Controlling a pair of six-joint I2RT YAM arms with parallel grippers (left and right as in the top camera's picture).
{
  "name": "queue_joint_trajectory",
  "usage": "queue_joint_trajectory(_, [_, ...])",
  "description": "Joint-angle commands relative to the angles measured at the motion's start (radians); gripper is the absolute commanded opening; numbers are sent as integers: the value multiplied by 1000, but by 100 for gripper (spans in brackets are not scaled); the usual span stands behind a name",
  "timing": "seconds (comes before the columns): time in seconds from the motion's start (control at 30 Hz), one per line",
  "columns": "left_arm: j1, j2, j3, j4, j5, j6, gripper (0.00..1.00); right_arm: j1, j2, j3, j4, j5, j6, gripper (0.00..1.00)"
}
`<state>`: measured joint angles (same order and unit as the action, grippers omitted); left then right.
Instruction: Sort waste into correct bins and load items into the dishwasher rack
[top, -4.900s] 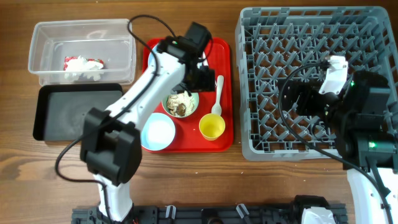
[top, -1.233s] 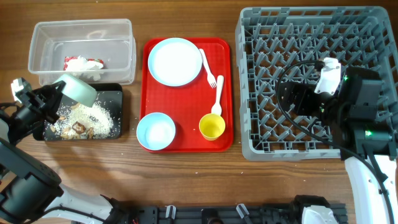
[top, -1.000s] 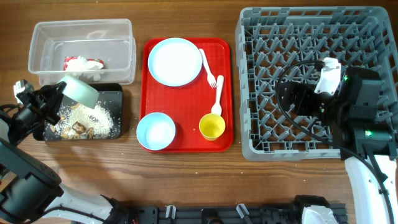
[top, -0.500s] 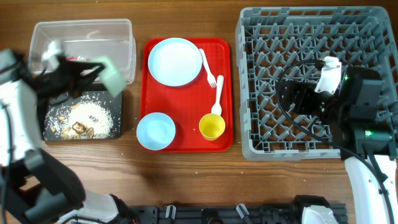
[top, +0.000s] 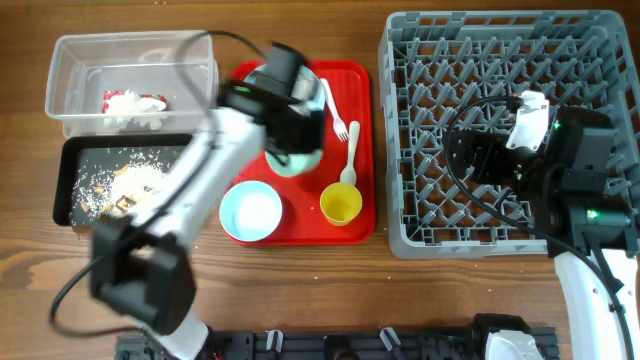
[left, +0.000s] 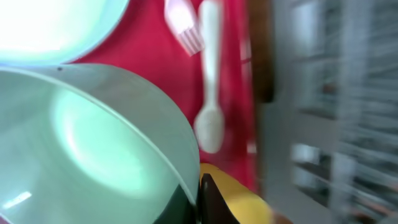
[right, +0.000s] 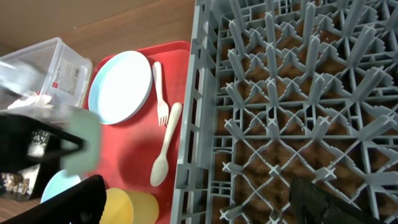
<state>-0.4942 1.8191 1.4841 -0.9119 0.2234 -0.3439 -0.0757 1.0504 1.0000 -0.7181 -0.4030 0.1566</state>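
My left gripper should keep holding the pale green bowl, which is hanging tilted above the red tray, and lower it about 10 cm before letting go. The bowl would fall onto the tray if I opened my left gripper now.
My left gripper (top: 292, 138) is shut on the rim of the pale green bowl (top: 300, 162) and holds it above the middle of the red tray; the arm blurs with motion. In the left wrist view the empty bowl (left: 93, 143) fills the left side, its rim pinched at my gripper (left: 194, 196), with the yellow cup (left: 244, 204) just beyond. The pale blue plate (top: 262, 88), fork (top: 337, 112), spoon (top: 350, 155), blue bowl (top: 253, 212) and yellow cup (top: 341, 203) lie on the tray. My right gripper (right: 196, 211) hangs open over the dishwasher rack (top: 560, 60), nothing in it.
The black tray (top: 70, 165) holds scattered scraps and rice (top: 125, 182). Behind it the clear tub (top: 70, 60) holds the red-and-white wrapper (top: 130, 103). The red tray (top: 365, 120) lies between these bins and the rack, whose left edge (right: 193, 124) runs beside the spoon (right: 166, 146).
My left arm has swung right from above the black tray to over the red tray, carrying the green bowl. The scraps now lie in the black tray. The right arm has not moved.
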Motion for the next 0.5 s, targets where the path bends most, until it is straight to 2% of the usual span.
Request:
queue_joint_trajectory(0.0, [-78, 113, 4, -3, -271, -65, 4, -3, 6, 21, -2, 2, 7, 95])
queue_joint_trajectory(0.17, [-104, 206, 4, -7, -274, -66, 4, -3, 6, 21, -13, 2, 7, 95])
queue_joint_trajectory(0.23, [-101, 212, 4, -6, -274, -65, 9, -3, 6, 21, -17, 2, 7, 95])
queue_joint_trajectory(0.27, [-97, 212, 4, -3, -274, -65, 13, -3, 6, 21, -18, 2, 7, 95])
queue_joint_trajectory(0.3, [-92, 208, 7, -3, -274, -65, 24, -3, 6, 21, -19, 2, 6, 95])
queue_joint_trajectory(0.33, [-87, 204, 13, -5, -274, -64, 30, -3, 6, 21, -20, 2, 7, 95])
queue_joint_trajectory(0.37, [-79, 196, 25, -18, -273, -64, 46, -3, 6, 21, -19, 2, 7, 95])
queue_joint_trajectory(0.4, [-73, 188, 40, -35, -267, -63, 53, -3, 6, 21, -19, 2, 7, 95])
queue_joint_trajectory(0.47, [-57, 164, 88, -84, -233, -53, 58, -3, 6, 21, -19, 2, 5, 95])
